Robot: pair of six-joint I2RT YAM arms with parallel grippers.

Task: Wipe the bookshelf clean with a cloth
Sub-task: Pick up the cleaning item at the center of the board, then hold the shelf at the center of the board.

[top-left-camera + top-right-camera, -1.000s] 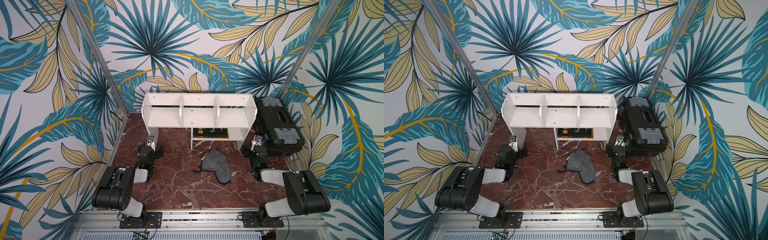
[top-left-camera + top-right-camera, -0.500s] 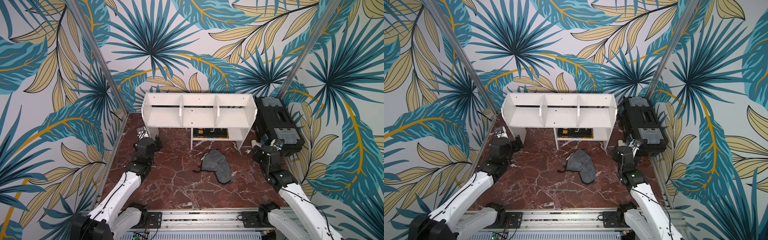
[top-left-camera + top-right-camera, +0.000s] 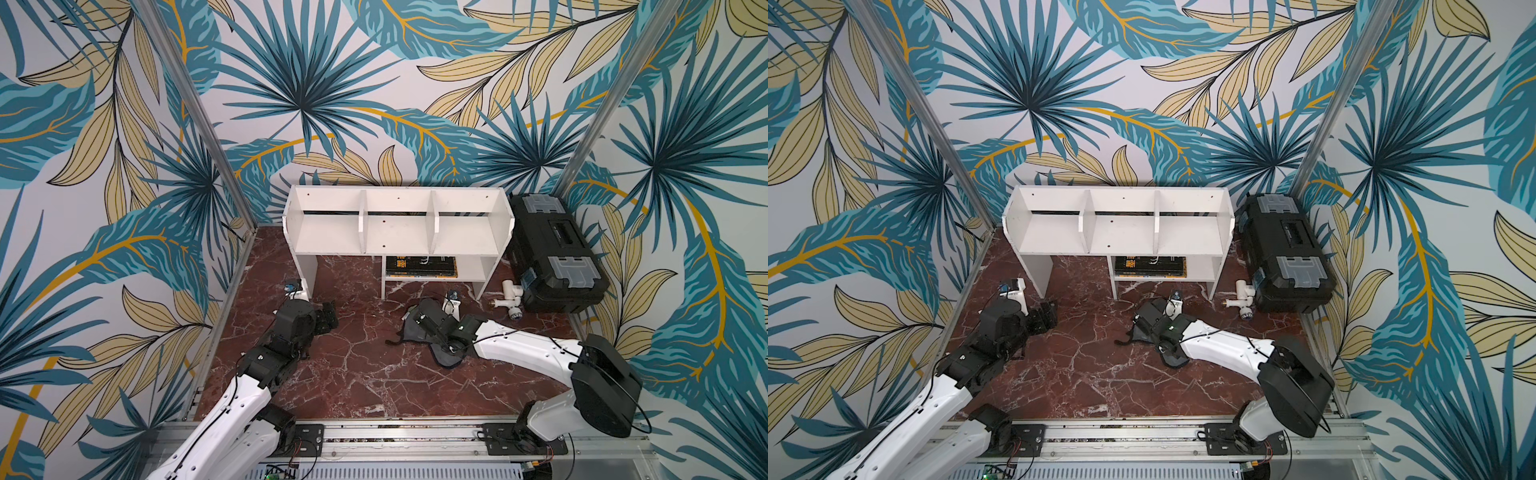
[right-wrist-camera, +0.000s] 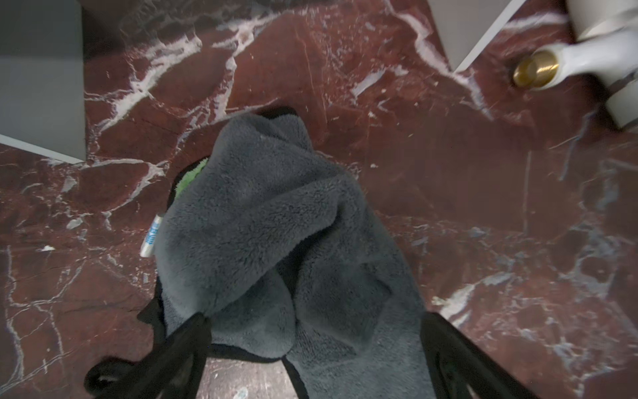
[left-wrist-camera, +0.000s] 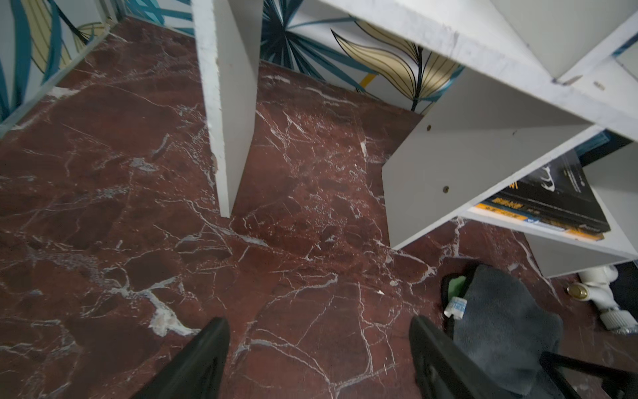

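My right gripper should next grab the cloth by its bunched folds. Then the part of the cloth toward the bookshelf (image 3: 395,237) stays free to wipe the bookshelf clean.
The white bookshelf (image 3: 395,237) (image 3: 1121,239) stands at the back of the red marble floor, its three top compartments bare. The dark grey cloth (image 3: 409,332) (image 4: 276,224) lies crumpled on the floor in front of the lower cubby. My right gripper (image 3: 422,318) (image 4: 316,321) is open just over the cloth, one finger on each side of its folds. My left gripper (image 3: 328,318) (image 5: 319,324) is open over bare floor near the shelf's left leg (image 5: 224,114), with nothing between its fingers. The cloth (image 5: 500,324) lies off to its side.
A black toolbox (image 3: 552,253) sits to the right of the shelf, with a white pipe fitting (image 3: 511,297) on the floor beside it. Dark books (image 3: 419,266) lie in the cubby. Patterned walls close in the left, back and right sides.
Both arms have unfolded from their rest pose. The right arm has swung left and come down over the cloth. The left gripper has moved a little right, near the shelf's left leg.
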